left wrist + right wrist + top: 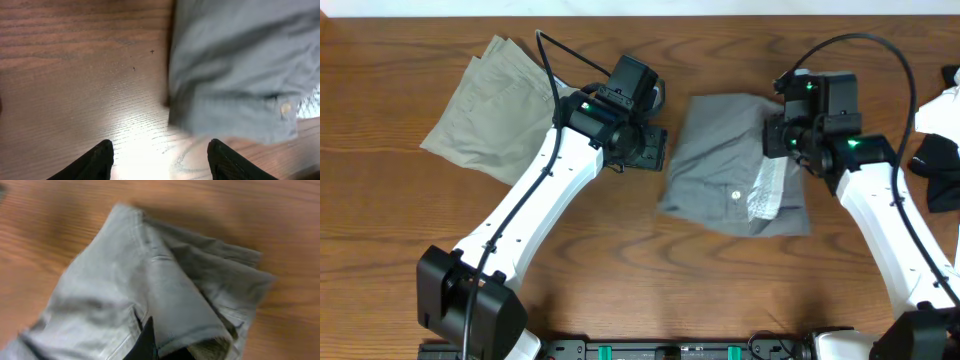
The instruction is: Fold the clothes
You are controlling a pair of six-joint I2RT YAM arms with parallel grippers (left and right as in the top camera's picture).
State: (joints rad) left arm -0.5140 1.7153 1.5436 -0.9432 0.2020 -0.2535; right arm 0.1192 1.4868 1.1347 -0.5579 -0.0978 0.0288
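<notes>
I should next use my left gripper to grab the medium-grey shorts' (730, 165) edge that faces the khaki-beige garment. Then I can lay the shorts over that garment.
The medium-grey shorts (730, 165) lie crumpled on the table right of centre, with a button and white pocket lining (767, 190) showing. My left gripper (645, 150) is open and empty, just left of the shorts' left edge; in the left wrist view its fingers (160, 155) hover over bare wood with the shorts' waistband (235, 75) ahead to the right. My right gripper (790, 140) is at the shorts' upper right corner. In the right wrist view it (155, 345) is shut on a lifted fold of the grey shorts (165, 290).
A khaki-beige garment (490, 105) lies folded at the back left. Black (938, 168) and white (945, 100) cloth items sit at the right edge. The wooden table (620, 260) shows in front of the shorts.
</notes>
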